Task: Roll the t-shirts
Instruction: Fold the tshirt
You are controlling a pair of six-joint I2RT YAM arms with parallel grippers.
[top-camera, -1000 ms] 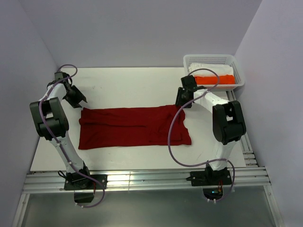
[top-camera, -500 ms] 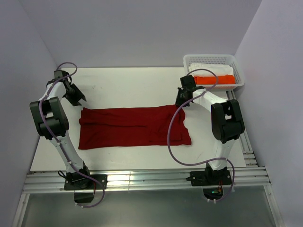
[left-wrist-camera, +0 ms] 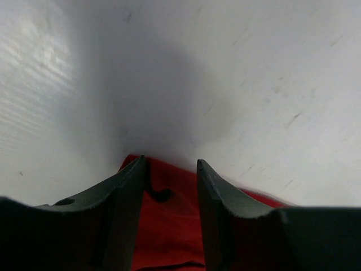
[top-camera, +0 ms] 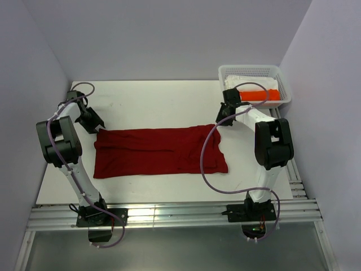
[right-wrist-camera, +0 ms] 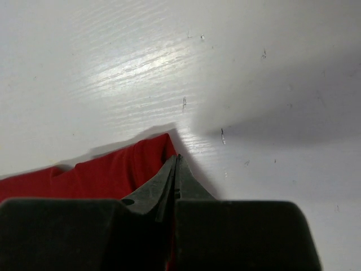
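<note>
My left gripper will next grab the t-shirt's far corner [top-camera: 101, 133], opposite my right gripper, to swing the dark red t-shirt [top-camera: 158, 151] lengthwise for rolling.
A dark red t-shirt [top-camera: 158, 151] lies spread flat across the middle of the table. My left gripper [top-camera: 97, 125] is at its far left corner. In the left wrist view it [left-wrist-camera: 170, 164] is open, one finger on each side of the red cloth [left-wrist-camera: 169, 226], low over it. My right gripper [top-camera: 218, 122] is at the shirt's far right corner. In the right wrist view it [right-wrist-camera: 177, 159] is shut, with the raised edge of the red cloth [right-wrist-camera: 113, 172] running into the jaws. A white t-shirt [top-camera: 242, 81] and an orange t-shirt [top-camera: 265, 95] lie in the basket.
A white slatted basket [top-camera: 285, 90] stands at the table's far right corner, just behind the right arm. Grey walls close in the table at the back and on both sides. An aluminium rail [top-camera: 169, 214] with the arm bases runs along the near edge.
The right gripper has closed at the shirt's far right corner and its wrist has shifted slightly right. The left gripper has come down closer to the far left corner.
</note>
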